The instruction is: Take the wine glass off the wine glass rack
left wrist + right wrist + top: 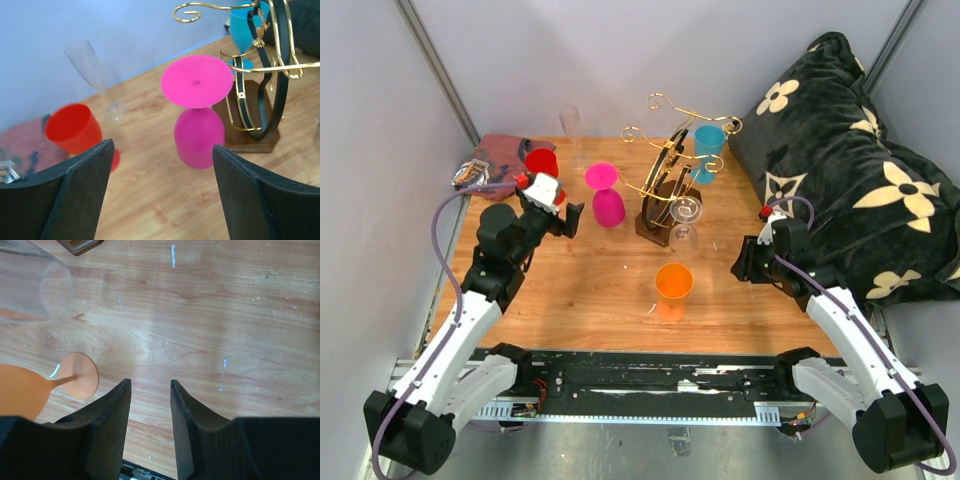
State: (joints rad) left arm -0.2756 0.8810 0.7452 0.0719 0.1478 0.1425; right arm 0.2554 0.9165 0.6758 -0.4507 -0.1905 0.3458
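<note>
The pink glass should be grabbed next by its thin round foot point(601, 176) with my left gripper. The glass's bowl then stays free, and the glass can come off the rack point(663, 185).
The wine glass rack point(663, 185) stands at the middle back of the table, with a dark wooden base, upright panels and gold wire arms. A clear wine glass point(685, 213) hangs upside down on its near right side. A blue glass point(708, 143) stands at its far right side. The rack point(262, 107) and the blue glass point(243, 25) also show in the left wrist view. My left gripper point(571, 217) is open and empty, left of the rack, facing a pink glass point(198, 127). My right gripper point(740, 262) is partly open and empty, low over the table right of the rack. The clear glass point(42, 282) shows blurred at the upper left of the right wrist view.
The pink glass point(606, 195) stands upside down left of the rack. An orange glass point(673, 284) stands in front of the rack. A red glass point(541, 162), a clear flute point(570, 128) and a reddish cloth point(500, 152) are at the back left. A dark flowered cushion point(850, 160) fills the right side.
</note>
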